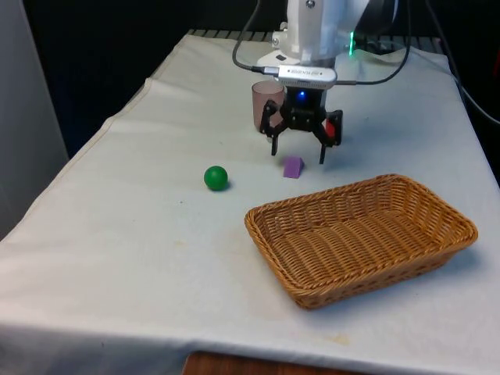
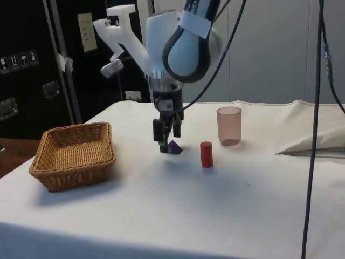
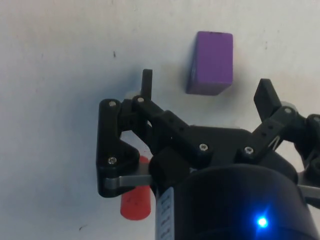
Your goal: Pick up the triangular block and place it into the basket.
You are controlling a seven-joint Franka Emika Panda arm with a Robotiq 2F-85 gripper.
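I will next grip the opposite long sides of the purple triangular block point(image 1: 292, 166) with my gripper to place it into the wicker basket.
The small purple triangular block point(image 1: 292, 166) point(image 2: 174, 147) point(image 3: 210, 62) lies on the white cloth at the middle of the table. My gripper point(image 1: 298, 155) point(image 2: 168, 141) point(image 3: 206, 86) hangs open just above the cloth, right at the block. Its two black fingers point(image 3: 146, 80) are spread wider than the block. The block sits just past the fingertips and is not touched. The woven wicker basket point(image 1: 363, 184) point(image 2: 70, 172) stands empty, nearer the front view's right and closer to that camera than the block.
A green ball point(image 1: 216, 177) rests on the cloth towards the front view's left of the block. A red cylinder point(image 1: 334, 129) point(image 2: 206, 154) point(image 3: 136, 205) stands close behind the gripper. A translucent pink cup point(image 1: 267, 105) point(image 2: 229, 125) stands farther back.
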